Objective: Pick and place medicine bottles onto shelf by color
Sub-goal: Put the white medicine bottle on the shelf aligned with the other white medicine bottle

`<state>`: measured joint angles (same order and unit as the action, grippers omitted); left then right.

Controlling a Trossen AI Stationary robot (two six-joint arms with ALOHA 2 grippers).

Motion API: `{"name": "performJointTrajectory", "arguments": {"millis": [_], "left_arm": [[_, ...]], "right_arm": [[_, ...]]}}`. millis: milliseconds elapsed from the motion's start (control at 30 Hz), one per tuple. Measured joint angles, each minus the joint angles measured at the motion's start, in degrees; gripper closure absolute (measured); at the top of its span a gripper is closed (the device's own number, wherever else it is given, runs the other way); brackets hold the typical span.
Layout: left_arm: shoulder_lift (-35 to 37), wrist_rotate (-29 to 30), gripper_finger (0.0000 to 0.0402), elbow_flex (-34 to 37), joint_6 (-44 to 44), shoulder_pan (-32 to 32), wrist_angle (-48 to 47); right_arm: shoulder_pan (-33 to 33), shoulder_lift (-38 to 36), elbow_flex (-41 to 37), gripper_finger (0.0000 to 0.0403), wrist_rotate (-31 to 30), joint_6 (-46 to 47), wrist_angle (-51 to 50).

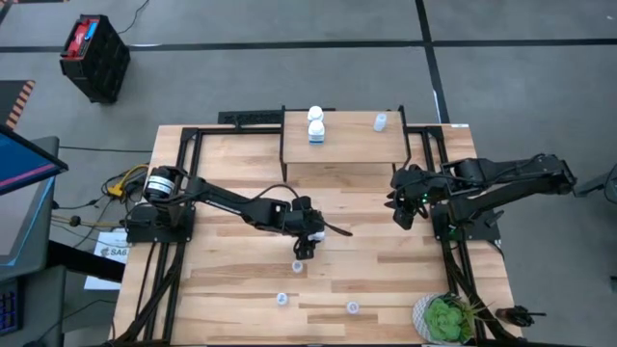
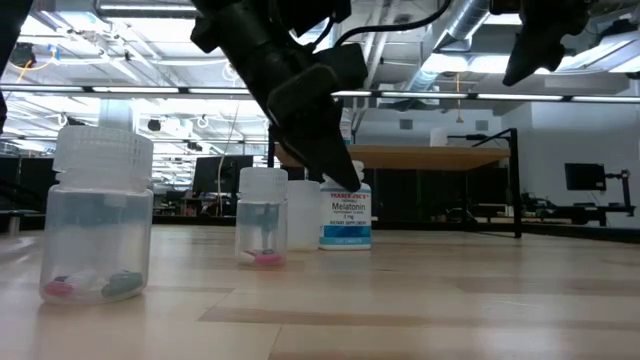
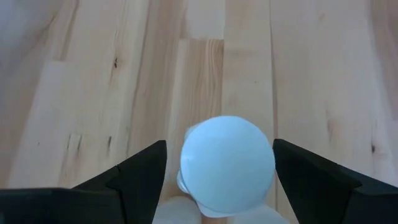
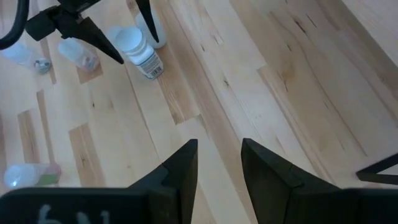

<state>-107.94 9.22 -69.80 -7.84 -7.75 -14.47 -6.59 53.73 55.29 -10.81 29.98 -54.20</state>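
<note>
I need to close my left gripper on the white medicine bottle now, as my fingers are beside the white cap [image 3: 227, 162] in the left wrist view.
My left gripper [image 1: 321, 232] is open near the table's middle, tilted downward over an upright white medicine bottle [image 3: 227, 165] with a blue label [image 2: 345, 218]. Its fingers [image 3: 140, 171] stand on either side of the bottle's cap, and I see no touch. The shelf [image 1: 342, 154] stands at the far edge with two white bottles [image 1: 315, 125] and one pale blue bottle [image 1: 380, 122] on its top. Three pale blue bottles [image 1: 298, 265] [image 1: 281, 299] [image 1: 353, 307] stand on the table nearer the front. My right gripper [image 1: 405, 210] hangs open above the table's right side, holding nothing.
A potted green plant [image 1: 445, 318] stands at the near right corner. Another bottle [image 2: 300, 215] stands close beside the labelled one. In the right wrist view a pale bottle [image 4: 31, 174] stands upright. Bare wood lies between the grippers and in front of the shelf.
</note>
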Motion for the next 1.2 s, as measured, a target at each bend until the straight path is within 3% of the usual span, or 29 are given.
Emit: {"name": "performJointTrajectory", "arguments": {"millis": [133,400,533,867,1033,1200], "left_arm": [[0.0,0.4,0.0146,0.0,0.0,0.0,0.1],[0.0,0.5,0.026,-0.7,1.9,0.0,-0.4],[-0.1,0.5,0.026,-5.3,4.6,0.3,-4.5],[0.0,0.5,0.0259,-28.0,21.0,4.3,-28.5],[0.0,-1.9,0.026,-38.0,27.4,9.8,-37.7],[0.1,-8.8,0.0258,-43.7,31.6,17.5,-42.0]], "right_arm": [[0.0,0.0,0.0,0.0255,0.0,0.0,0.0],[0.0,0.0,0.0,0.0255,0.0,0.0,0.0],[0.0,0.0,0.0,0.0255,0.0,0.0,0.0],[0.0,0.0,-0.9,0.0255,0.0,0.0,0.2],[0.0,0.0,-3.4,0.0255,0.0,0.0,0.2],[0.0,0.0,-4.1,0.0255,0.0,0.1,1.3]]}}
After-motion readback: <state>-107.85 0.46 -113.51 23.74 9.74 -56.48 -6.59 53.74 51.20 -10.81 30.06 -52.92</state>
